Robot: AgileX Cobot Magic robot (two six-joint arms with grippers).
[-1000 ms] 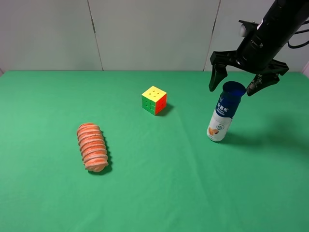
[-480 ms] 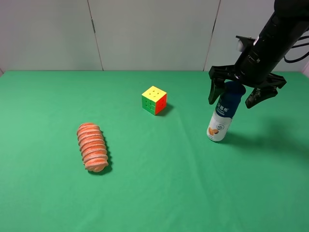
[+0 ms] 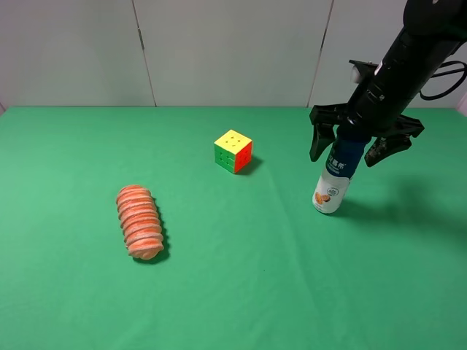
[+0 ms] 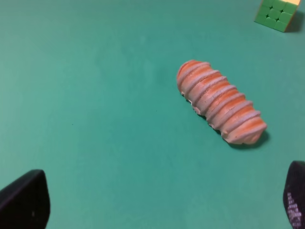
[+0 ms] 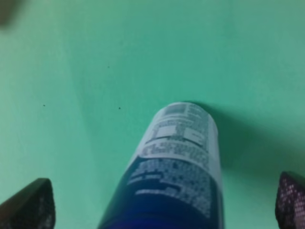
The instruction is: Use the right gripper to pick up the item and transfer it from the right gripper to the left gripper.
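I should next use my right gripper to grab the bottle by its dark blue upper part (image 3: 346, 154). That leaves the bottle's white lower body (image 3: 331, 191) free for my left gripper.
The item, a slim bottle (image 3: 336, 179) with a dark blue top and white lower body, stands upright on the green table at the right. My right gripper (image 3: 352, 149) is open, its two black fingers straddling the bottle's blue upper part without touching it. In the right wrist view the bottle (image 5: 176, 162) sits between the wide-apart fingertips (image 5: 26, 207). My left gripper (image 4: 157, 200) is out of the exterior view; its wrist view shows only two fingertips (image 4: 24, 202), far apart and empty.
An orange ribbed roll (image 3: 140, 221) lies at the left of the table (image 3: 241, 292); it also shows in the left wrist view (image 4: 220, 107). A multicoloured puzzle cube (image 3: 233, 151) sits at centre back, also in the left wrist view (image 4: 278, 12).
My right gripper has come down from above the bottle's cap to straddle its blue upper part, still open. The bottle, roll and cube have not moved.
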